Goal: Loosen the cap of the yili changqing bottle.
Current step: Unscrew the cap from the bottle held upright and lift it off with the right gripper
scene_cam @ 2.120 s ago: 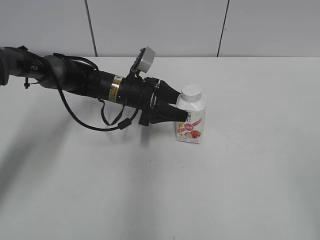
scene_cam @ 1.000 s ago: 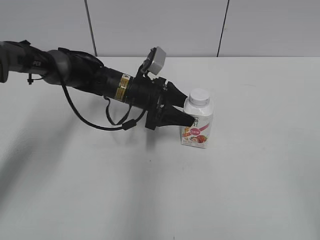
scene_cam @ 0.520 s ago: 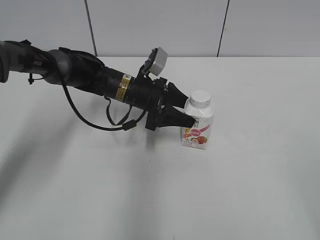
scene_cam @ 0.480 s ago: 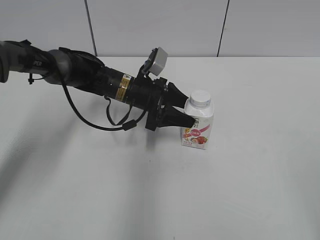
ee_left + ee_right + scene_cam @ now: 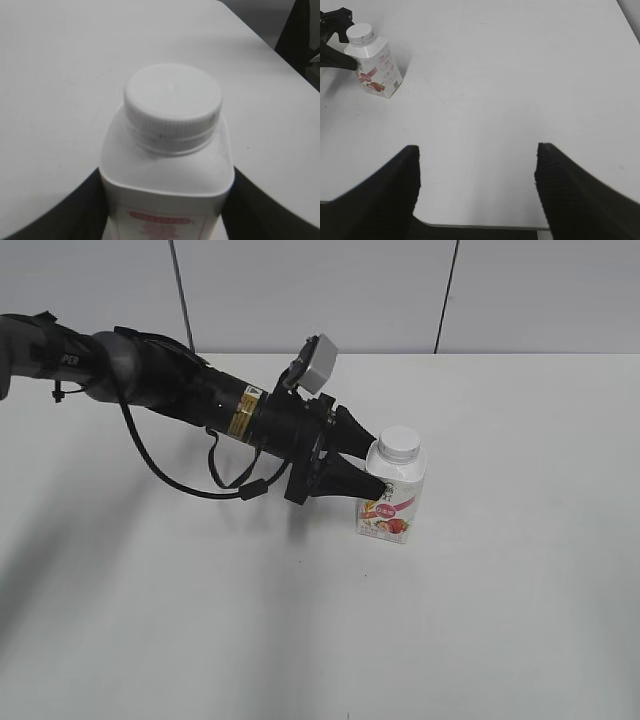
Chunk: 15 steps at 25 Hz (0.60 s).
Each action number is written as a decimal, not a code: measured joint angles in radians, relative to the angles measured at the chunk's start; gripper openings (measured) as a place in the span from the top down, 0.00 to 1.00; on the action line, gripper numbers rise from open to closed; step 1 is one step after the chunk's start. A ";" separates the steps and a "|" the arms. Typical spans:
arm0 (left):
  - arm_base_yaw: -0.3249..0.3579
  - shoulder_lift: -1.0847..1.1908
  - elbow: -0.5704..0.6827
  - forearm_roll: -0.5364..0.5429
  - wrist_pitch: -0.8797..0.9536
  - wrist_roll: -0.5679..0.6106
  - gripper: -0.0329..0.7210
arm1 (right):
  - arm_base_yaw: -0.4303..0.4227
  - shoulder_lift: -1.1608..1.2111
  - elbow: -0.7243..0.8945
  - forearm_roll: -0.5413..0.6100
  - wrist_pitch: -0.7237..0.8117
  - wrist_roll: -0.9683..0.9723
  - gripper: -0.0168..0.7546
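The fingers of my left gripper are already pressing both sides of the bottle's body. My right gripper should next grab the bottle by its ribbed cap (image 5: pixel 398 443) (image 5: pixel 360 34) to loosen it.
The yili changqing bottle (image 5: pixel 393 502) is white with a red-pink fruit label and stands mid-table, leaning slightly. Its white ribbed cap (image 5: pixel 398 443) is on the neck with nothing touching it. My left gripper (image 5: pixel 377 462) reaches in from the left and is shut on the bottle's body just below the shoulders. In the left wrist view the cap (image 5: pixel 173 102) fills the middle, and black fingers (image 5: pixel 82 205) press both sides of the bottle (image 5: pixel 167 172). My right gripper (image 5: pixel 477 150) is open and empty, far from the bottle (image 5: pixel 375 62), over the table's near edge.
The white table (image 5: pixel 500 620) is bounded by a grey panelled wall (image 5: pixel 320 290) at the back. The left arm's black cable (image 5: pixel 185 490) hangs in a loop above the table. The table's front edge (image 5: pixel 520 227) lies under my right gripper.
Over two seconds my left gripper carried the bottle a little to the right. In the last half second it shifted slightly toward the front and now leans a bit.
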 joint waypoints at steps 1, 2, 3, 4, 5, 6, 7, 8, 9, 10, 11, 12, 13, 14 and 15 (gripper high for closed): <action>0.000 0.000 0.000 0.000 0.000 0.000 0.41 | 0.000 0.000 0.000 0.000 0.000 0.000 0.24; 0.000 0.000 0.000 0.000 0.000 0.000 0.41 | 0.000 0.000 0.000 0.000 0.000 0.000 0.24; -0.001 0.000 0.000 0.000 0.000 0.000 0.41 | 0.000 0.000 0.000 0.000 0.000 0.000 0.24; -0.002 0.000 0.000 0.000 0.000 0.000 0.41 | 0.000 0.000 0.000 0.001 0.000 0.000 0.24; -0.003 0.000 0.000 0.000 0.000 0.000 0.41 | 0.000 0.000 0.000 0.006 0.000 0.000 0.24; -0.003 0.000 0.000 0.000 0.000 0.000 0.41 | 0.000 0.000 0.000 0.012 0.000 0.000 0.24; -0.004 0.000 0.000 0.000 0.000 0.000 0.41 | 0.000 0.000 0.000 0.019 0.000 0.000 0.24; -0.005 0.000 0.000 0.000 0.000 -0.001 0.41 | 0.000 0.000 0.000 0.030 -0.001 0.000 0.24; -0.005 0.000 0.000 0.000 0.000 -0.001 0.41 | 0.000 0.000 0.000 0.040 -0.002 -0.002 0.24; -0.005 0.000 0.000 0.000 0.000 -0.001 0.41 | 0.000 0.001 0.000 0.046 -0.003 -0.009 0.24; -0.005 0.000 0.000 0.000 0.000 -0.001 0.41 | 0.000 0.012 0.000 0.050 -0.004 -0.017 0.24; -0.005 0.000 0.000 0.000 0.000 -0.001 0.41 | 0.000 0.045 0.000 0.052 -0.004 -0.034 0.24; -0.005 0.000 0.000 0.000 0.000 -0.001 0.41 | 0.000 0.099 -0.005 0.052 -0.005 -0.054 0.24; -0.005 0.000 0.000 0.000 0.000 -0.001 0.41 | 0.000 0.153 -0.013 0.052 -0.017 -0.073 0.24; -0.005 0.000 0.000 0.000 0.000 -0.001 0.41 | 0.000 0.226 -0.026 0.052 -0.035 -0.094 0.24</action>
